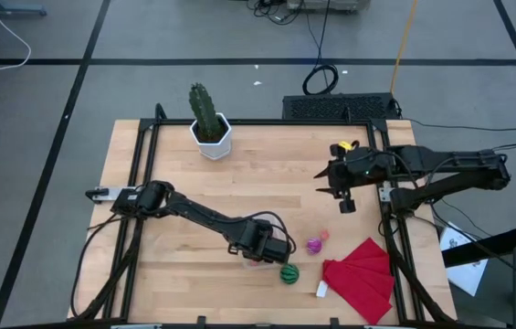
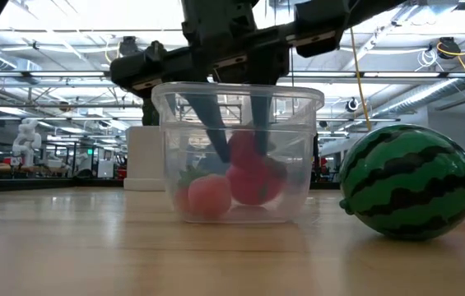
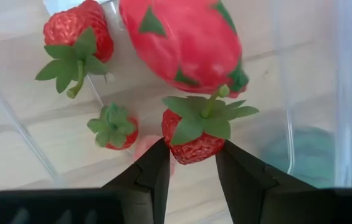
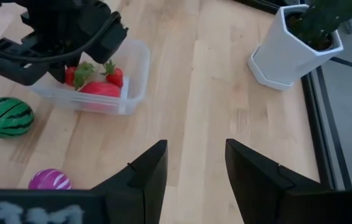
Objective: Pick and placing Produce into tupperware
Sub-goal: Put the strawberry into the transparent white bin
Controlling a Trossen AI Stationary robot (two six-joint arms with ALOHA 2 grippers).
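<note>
My left gripper releases the held strawberry (image 3: 194, 135) next, since in the left wrist view the strawberry hangs low inside the clear tupperware, over the tupperware's bottom.
The clear tupperware (image 2: 236, 152) stands near the table's near edge and is also seen in the right wrist view (image 4: 95, 81). My left gripper (image 3: 191, 165) reaches down into it, shut on a red strawberry (image 3: 194, 134). Inside lie a big red fruit with green flecks (image 3: 182, 43), two more strawberries (image 3: 79, 31) (image 3: 116, 127) and a pink piece (image 3: 146, 149). The green striped ball (image 1: 289, 273) rests on the table right beside the tupperware. A purple piece (image 1: 313, 245) and a pink bit (image 1: 324, 234) lie to its right. My right gripper (image 4: 194, 168) hovers open over the table's right part (image 1: 344, 196). My left gripper pinches the strawberry's red body (image 3: 185, 149) between its two fingertips, one on each side, with the green leaf cap pointing away from the fingers. The fingers (image 2: 216, 131) come from above, slanting down into the tupperware. Whether the strawberry rests on the container's floor I cannot tell.
A red folded cloth (image 1: 363, 277) lies at the near right corner with a small white piece (image 1: 322, 290) at its left edge. A cactus in a white pot (image 1: 208, 119) stands at the far edge. Bare wood lies in the middle of the table.
</note>
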